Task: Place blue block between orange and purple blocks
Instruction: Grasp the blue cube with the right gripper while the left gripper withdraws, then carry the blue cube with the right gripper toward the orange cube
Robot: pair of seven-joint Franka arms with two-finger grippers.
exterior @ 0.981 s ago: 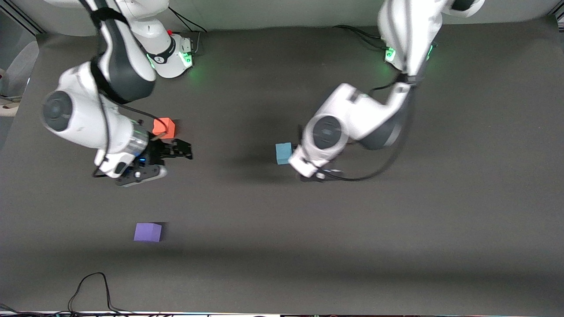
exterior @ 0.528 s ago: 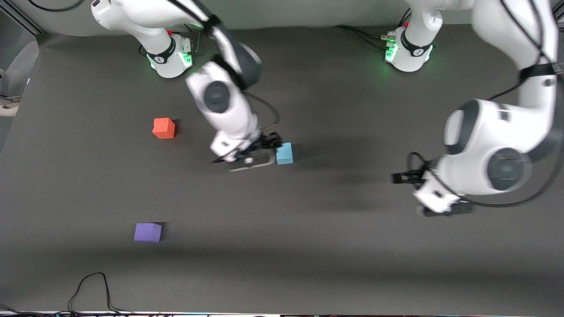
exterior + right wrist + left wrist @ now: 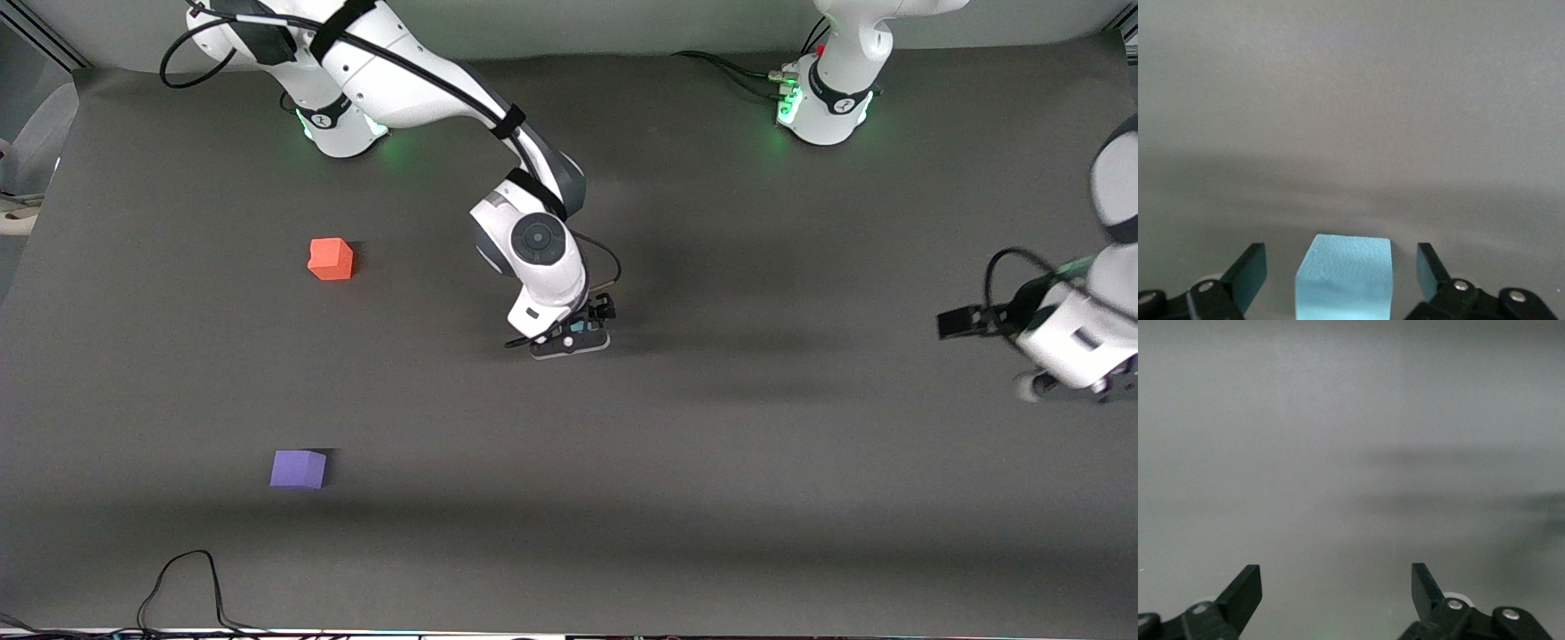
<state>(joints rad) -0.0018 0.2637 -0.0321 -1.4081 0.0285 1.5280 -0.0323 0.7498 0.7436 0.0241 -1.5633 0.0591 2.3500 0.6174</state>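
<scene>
The robot's right gripper should place the block between the orange and purple blocks, so it needs to grab the blue block's [image 3: 1345, 283] opposite sides next.
The blue block [image 3: 1345, 283] sits on the dark mat between the fingers of my right gripper [image 3: 1339, 267]. The gripper is open, with a gap on each side of the block. In the front view my right gripper [image 3: 576, 331] is down over the block at mid-table and hides nearly all of it. The orange block [image 3: 330, 259] and the purple block [image 3: 298, 468] lie toward the right arm's end, the purple one nearer the front camera. My left gripper [image 3: 958, 322] is open and empty over the left arm's end; its wrist view [image 3: 1336, 587] shows only bare mat.
A black cable [image 3: 187, 578] loops on the table's front edge near the purple block. The two arm bases [image 3: 342, 124] [image 3: 822, 107] stand along the back edge. The dark mat [image 3: 711, 498] covers the whole table.
My right arm has swung from beside the orange block to the blue block and lowered around it. My left arm has drawn away from the blue block to its end of the table.
</scene>
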